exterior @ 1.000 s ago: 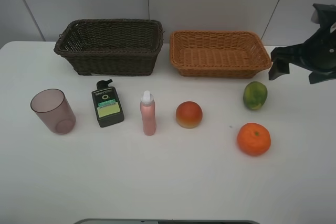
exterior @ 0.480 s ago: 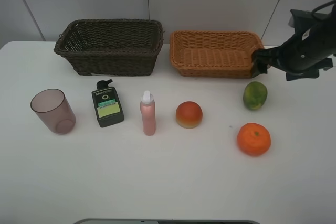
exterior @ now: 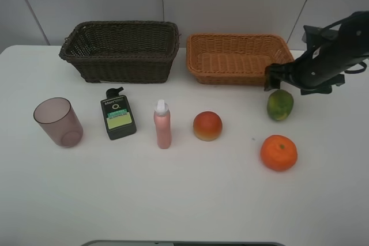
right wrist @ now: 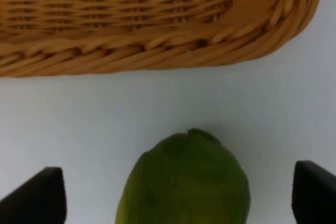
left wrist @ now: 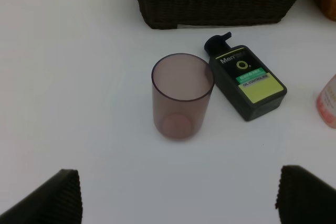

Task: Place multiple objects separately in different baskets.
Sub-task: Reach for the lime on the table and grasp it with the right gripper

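My right gripper's fingers are still above the green fruit, so it is too early to close, as closing now would miss. The fingers go lower first.
On the white table stand a mauve cup (exterior: 57,122), a flat dark-green bottle (exterior: 118,116), a pink bottle (exterior: 162,125), a peach-like fruit (exterior: 207,125), a green fruit (exterior: 280,105) and an orange (exterior: 278,152). Behind them are the dark brown basket (exterior: 124,67) and the tan basket (exterior: 236,76). My right gripper (exterior: 278,80) hangs open just above the green fruit (right wrist: 184,182), a finger (right wrist: 37,195) on each side, touching nothing. The left gripper (left wrist: 181,198) is open and faces the cup (left wrist: 181,98) and the bottle (left wrist: 247,80); it is outside the high view.
The tan basket's front corner (right wrist: 157,45) lies close behind the green fruit. In the left wrist view the dark basket (left wrist: 220,3) stands behind the cup, and the pink bottle (left wrist: 328,103) shows at the edge. Both baskets are empty. A wall runs behind the table.
The right arm has swung in from the right edge, leftward and down, and now sits over the green fruit. No object has moved.
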You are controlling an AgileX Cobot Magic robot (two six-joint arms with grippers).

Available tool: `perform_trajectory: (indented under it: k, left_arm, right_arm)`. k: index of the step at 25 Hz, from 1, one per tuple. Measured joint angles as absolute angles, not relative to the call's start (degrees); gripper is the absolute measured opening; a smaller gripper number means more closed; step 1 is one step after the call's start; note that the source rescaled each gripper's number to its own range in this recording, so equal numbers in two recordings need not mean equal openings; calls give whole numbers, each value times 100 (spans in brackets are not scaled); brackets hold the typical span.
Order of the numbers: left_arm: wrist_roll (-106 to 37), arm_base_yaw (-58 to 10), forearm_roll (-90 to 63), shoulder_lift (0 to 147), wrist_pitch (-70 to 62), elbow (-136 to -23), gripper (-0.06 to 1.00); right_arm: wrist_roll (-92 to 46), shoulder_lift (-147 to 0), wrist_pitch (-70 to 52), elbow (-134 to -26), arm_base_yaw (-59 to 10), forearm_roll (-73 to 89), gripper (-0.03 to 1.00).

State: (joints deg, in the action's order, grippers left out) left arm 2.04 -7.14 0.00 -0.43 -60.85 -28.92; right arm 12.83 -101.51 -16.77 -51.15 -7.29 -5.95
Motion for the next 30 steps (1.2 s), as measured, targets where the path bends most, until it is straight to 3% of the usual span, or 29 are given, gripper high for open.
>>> perform_trajectory:
  k: [16, 19, 22, 30]
  left_arm:
    - [204, -714, 0, -43, -6085, -2892, 96]
    - [204, -714, 0, -43, -6085, -2892, 96]
    - [204, -714, 0, -43, -6085, -2892, 96]
    - [204, -714, 0, -43, -6085, -2892, 96]
  right_arm:
    - [1283, -10909, -1392, -5115, -729, -754, 92]
    - [1283, -10939, -1374, -5116, -729, -774, 81]
    - [1283, -10973, -1363, -5121, -729, -774, 51]
    - [1288, -10973, -1369, -5121, -729, -788, 52]
